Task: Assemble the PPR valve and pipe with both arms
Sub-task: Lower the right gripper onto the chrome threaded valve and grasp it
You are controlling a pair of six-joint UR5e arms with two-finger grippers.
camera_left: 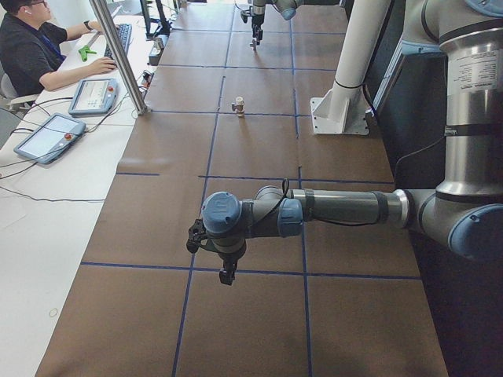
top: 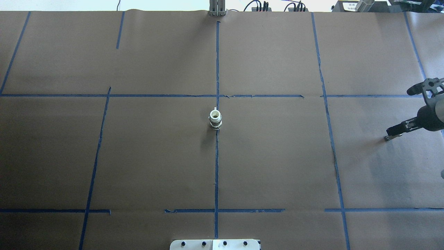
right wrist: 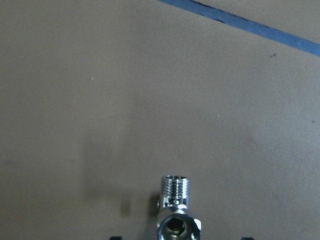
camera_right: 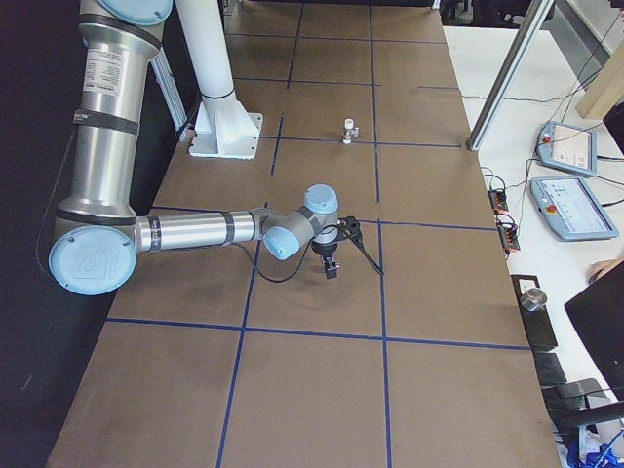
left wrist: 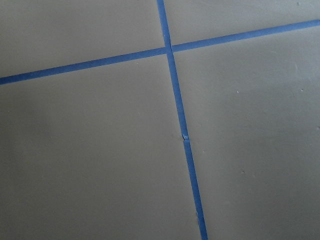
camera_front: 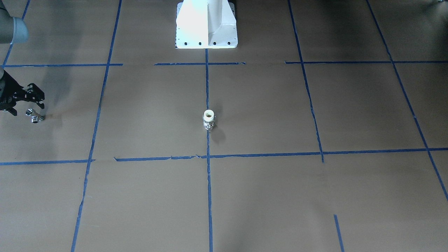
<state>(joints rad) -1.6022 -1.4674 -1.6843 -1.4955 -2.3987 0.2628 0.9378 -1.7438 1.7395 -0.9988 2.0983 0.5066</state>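
Next, my right gripper grabs the chrome pipe by its hex-nut socket end [camera_front: 35, 119], to join it onto the PPR valve [camera_front: 209, 120].
The PPR valve [camera_front: 209, 120] stands upright on the brown paper at the table's centre, on the middle blue tape line; it also shows in the overhead view [top: 215, 119]. The pipe, a small chrome fitting [camera_front: 33, 116], lies on the paper at the robot's far right. My right gripper [top: 400, 111] hovers just over it with the jaws wide open and empty. In the right wrist view the pipe [right wrist: 175, 210] lies at the bottom centre, between the fingertips [right wrist: 115, 238] at the frame's edge. My left gripper [camera_left: 225, 267] shows only in the exterior left view, well above bare paper; I cannot tell its state.
The white pedestal base [camera_front: 206, 24] stands at the robot's side of the table. Blue tape lines [top: 216, 166] cross the paper. An operator [camera_left: 35, 47] sits at a side desk with teach pendants [camera_left: 47, 137], behind an aluminium post [camera_left: 118, 55].
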